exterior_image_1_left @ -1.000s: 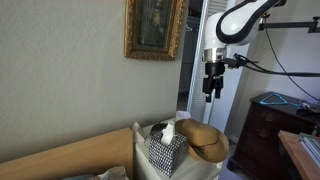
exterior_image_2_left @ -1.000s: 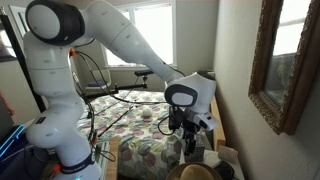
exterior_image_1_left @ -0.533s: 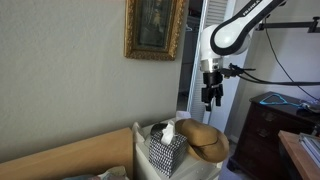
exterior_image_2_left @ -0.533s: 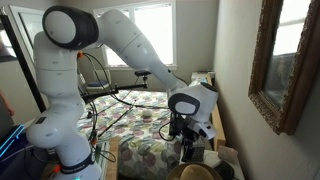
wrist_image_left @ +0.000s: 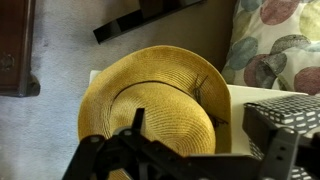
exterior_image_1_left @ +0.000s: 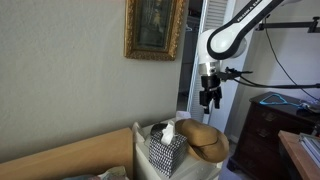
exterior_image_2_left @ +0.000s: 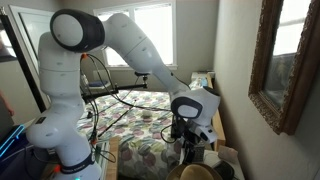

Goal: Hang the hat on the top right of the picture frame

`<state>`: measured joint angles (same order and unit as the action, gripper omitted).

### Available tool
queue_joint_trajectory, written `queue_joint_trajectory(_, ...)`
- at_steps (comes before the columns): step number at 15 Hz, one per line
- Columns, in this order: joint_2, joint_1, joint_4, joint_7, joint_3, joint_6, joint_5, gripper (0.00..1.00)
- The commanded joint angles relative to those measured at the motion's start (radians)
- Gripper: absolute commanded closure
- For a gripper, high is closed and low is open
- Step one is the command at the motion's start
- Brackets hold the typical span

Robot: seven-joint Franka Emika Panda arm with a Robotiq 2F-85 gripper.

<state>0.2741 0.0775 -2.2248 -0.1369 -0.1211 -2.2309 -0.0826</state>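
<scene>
The gripper will pick up the straw hat (exterior_image_1_left: 203,138) from above by the hat's crown, so the hat's brim and hollow bottom side stay free to hang over the picture frame's corner.
The tan straw hat (exterior_image_1_left: 203,138) lies on a white surface beside the black-and-white tissue box (exterior_image_1_left: 165,148); only its edge shows low in an exterior view (exterior_image_2_left: 196,172). In the wrist view the hat (wrist_image_left: 150,95) fills the middle, directly below the camera. My gripper (exterior_image_1_left: 210,98) hangs well above the hat, open and empty; it also shows in an exterior view (exterior_image_2_left: 187,148), and its fingers frame the hat crown in the wrist view (wrist_image_left: 200,135). The gilded picture frame (exterior_image_1_left: 155,28) hangs on the wall, up and away from the gripper, and is seen edge-on in an exterior view (exterior_image_2_left: 277,62).
A white louvered door (exterior_image_1_left: 200,50) stands behind the arm. A dark wooden dresser (exterior_image_1_left: 268,125) is beside it. A floral bedspread (exterior_image_2_left: 150,140) and pillow (wrist_image_left: 275,40) lie near the hat. A plain wooden headboard (exterior_image_1_left: 70,155) runs along the wall.
The gripper has moved a little toward the wall and the hat, and dropped slightly. The hat has not moved.
</scene>
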Motion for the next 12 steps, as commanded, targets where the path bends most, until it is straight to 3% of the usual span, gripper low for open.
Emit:
queue_joint_trajectory(1,0.098,0.012,0.078,-0.005,0.01,-0.004,-0.019,0.0)
queue_joint_trajectory(12,0.304,0.01,0.23,0.01,0.03,-0.01,-0.011,0.0)
